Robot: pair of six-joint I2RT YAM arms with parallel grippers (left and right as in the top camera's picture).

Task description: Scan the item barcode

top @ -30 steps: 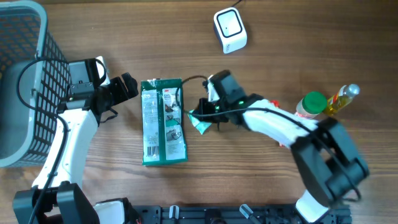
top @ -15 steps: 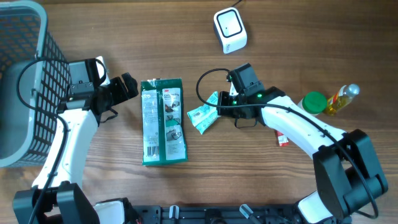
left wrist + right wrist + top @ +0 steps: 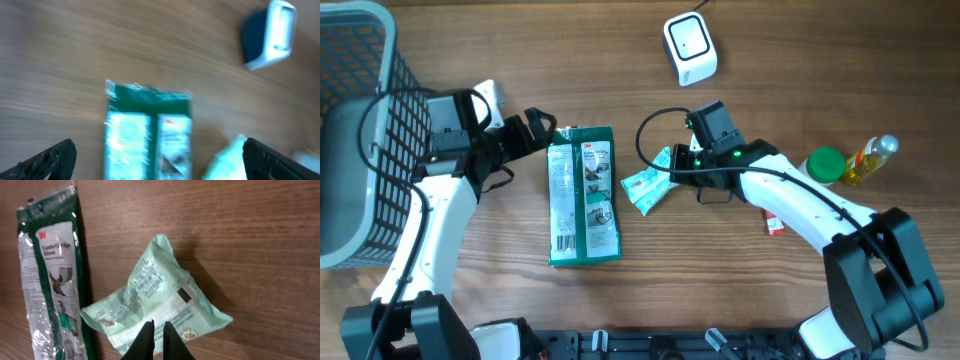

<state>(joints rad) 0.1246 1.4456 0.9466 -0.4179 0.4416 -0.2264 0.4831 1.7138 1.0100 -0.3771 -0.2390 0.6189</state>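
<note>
The mint-green pouch's barcode is to be shown to the white scanner (image 3: 690,47). I should next close my left gripper and press on the pouch (image 3: 639,196) with its shut tips.
A mint-green pouch (image 3: 645,187) lies on the wooden table, right of a long green package (image 3: 582,195). The white scanner (image 3: 690,47) stands at the back. My right gripper (image 3: 673,172) is nearly shut above the pouch's right part. In the right wrist view its thin black fingertips (image 3: 146,330) are close together above the pouch (image 3: 155,302), with the package (image 3: 52,275) to the left. My left gripper (image 3: 538,130) is open beside the package's top left corner. Its view is blurred: package (image 3: 148,132) between the wide fingers (image 3: 47,160), scanner (image 3: 272,32) top right.
A grey plastic basket (image 3: 360,130) fills the far left. A green-capped jar (image 3: 825,165) and a yellow bottle (image 3: 870,158) stand at the right, with a small red packet (image 3: 775,222) below them. A black cable loops near the right gripper.
My right arm drew back to the right, uncovering more of the pouch, then stayed still. My left gripper has moved right, closer to the package's top.
</note>
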